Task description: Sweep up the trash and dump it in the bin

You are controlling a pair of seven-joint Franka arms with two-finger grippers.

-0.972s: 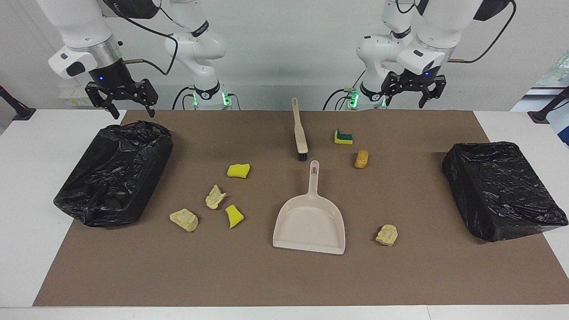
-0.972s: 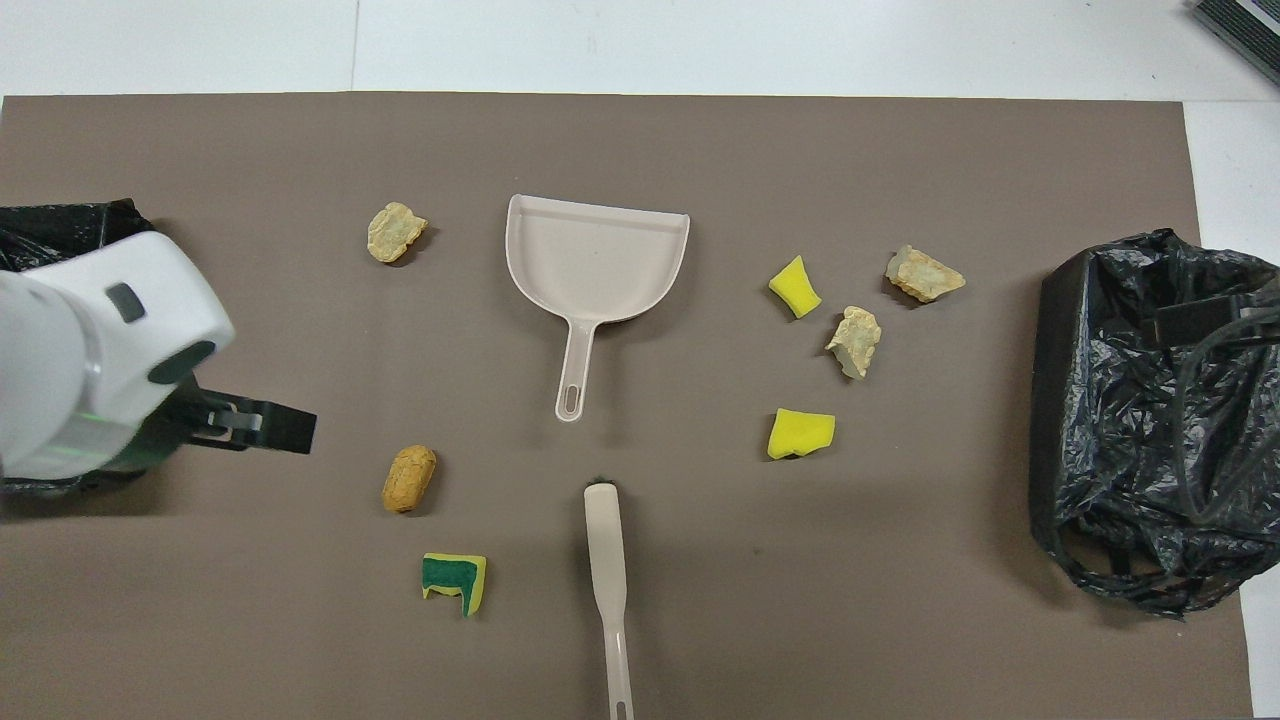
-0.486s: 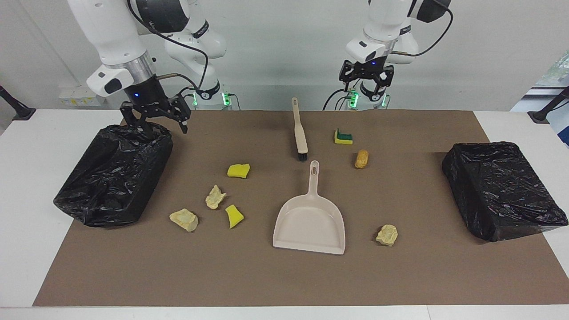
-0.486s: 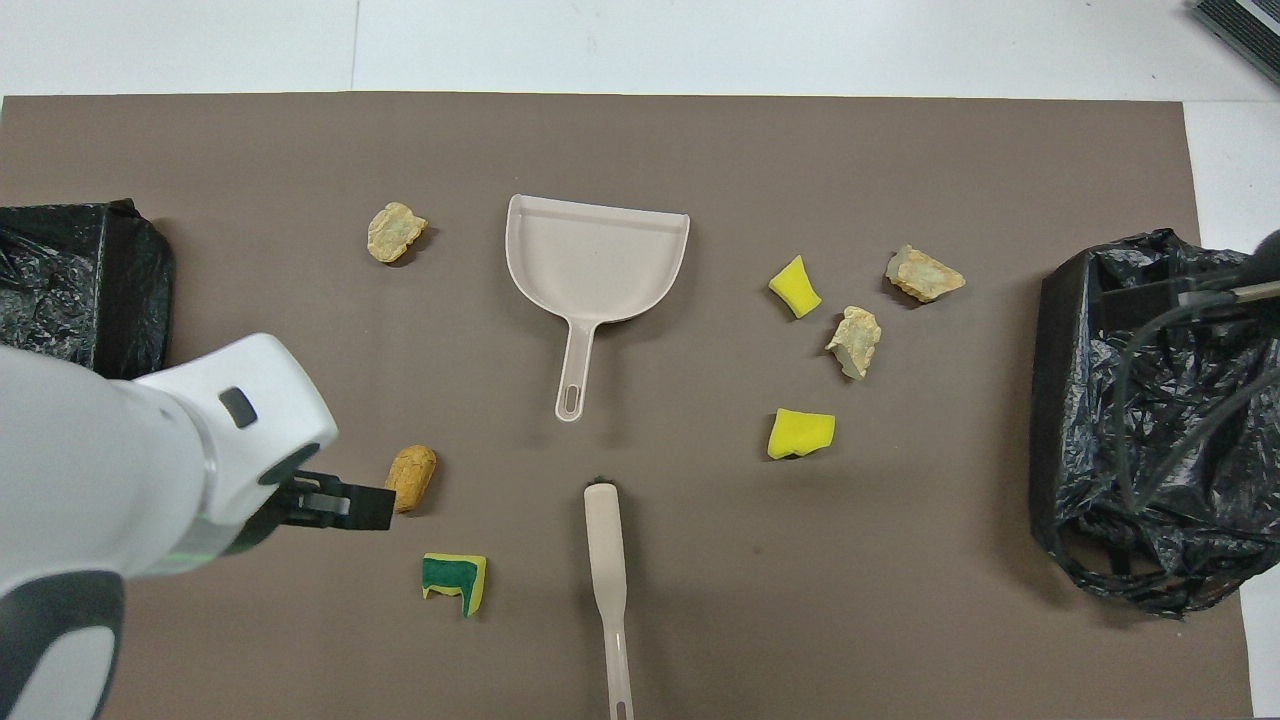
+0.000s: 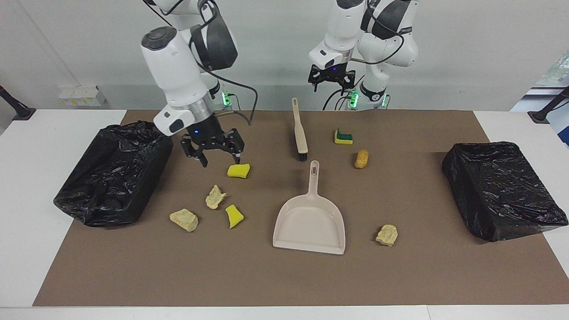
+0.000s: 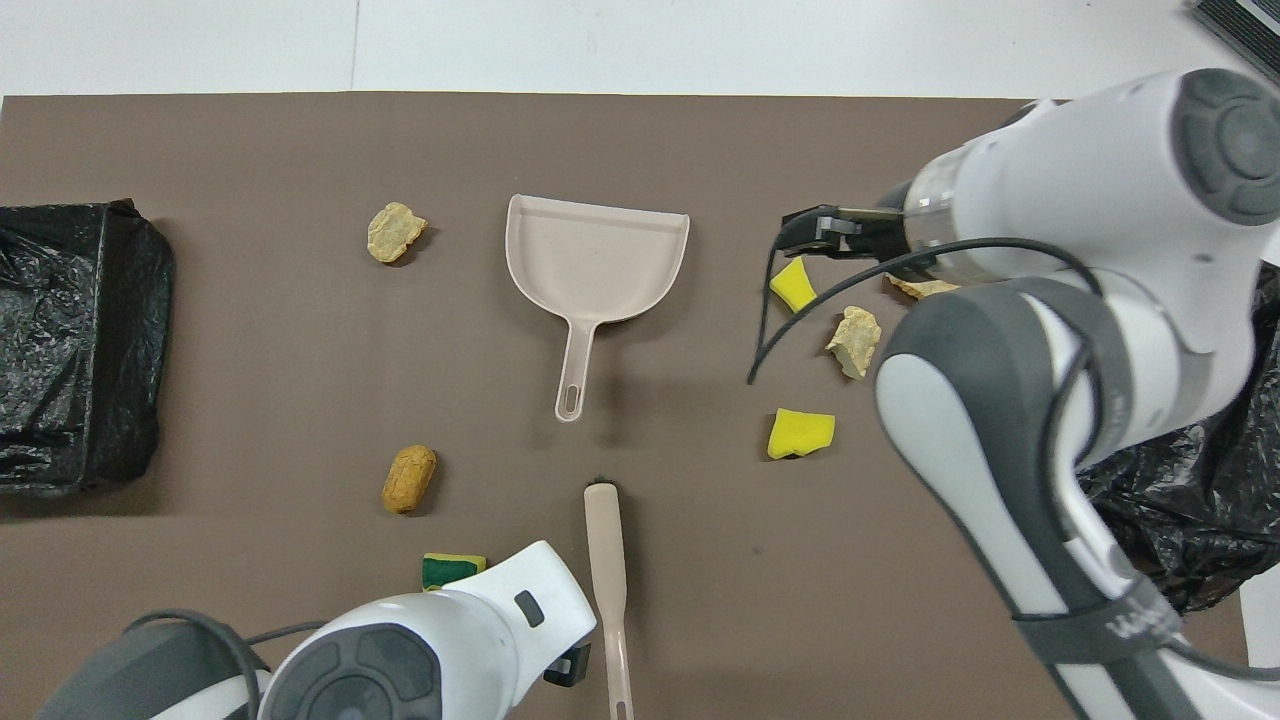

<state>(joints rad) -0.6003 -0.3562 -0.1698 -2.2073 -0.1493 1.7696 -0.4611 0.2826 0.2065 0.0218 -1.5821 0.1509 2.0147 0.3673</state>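
Observation:
The right gripper grabs the beige dustpan by its narrow handle (image 6: 575,374) next, since the broad tray spreads wider than my open fingers.
Several trash scraps lie on the brown mat: a yellow sponge (image 5: 238,170) (image 6: 800,433), a yellow wedge (image 5: 234,216), two pale chunks (image 5: 215,197) (image 5: 184,219), a third pale chunk (image 5: 386,234), an orange-brown lump (image 5: 361,158) and a green-backed sponge (image 5: 343,137). A black-bagged bin (image 5: 116,173) stands at the right arm's end, another bin (image 5: 502,186) at the left arm's end. My right gripper (image 5: 219,158) (image 6: 800,230) hangs open high above the mat, beside the yellow sponge. My left gripper (image 5: 332,82) (image 6: 570,668) is open, high over the mat's robot-side edge beside the brush handle.
The beige dustpan (image 5: 311,222) (image 6: 595,260) lies mid-mat, handle toward the robots. The beige brush (image 5: 300,129) (image 6: 608,560) lies nearer to the robots, bristles next to the dustpan handle. White table (image 5: 26,178) surrounds the mat.
The right gripper swung from above the bin's corner toward the middle and ended high above the mat, beside the yellow sponge. The left gripper travelled toward the middle, ending up beside the brush handle.

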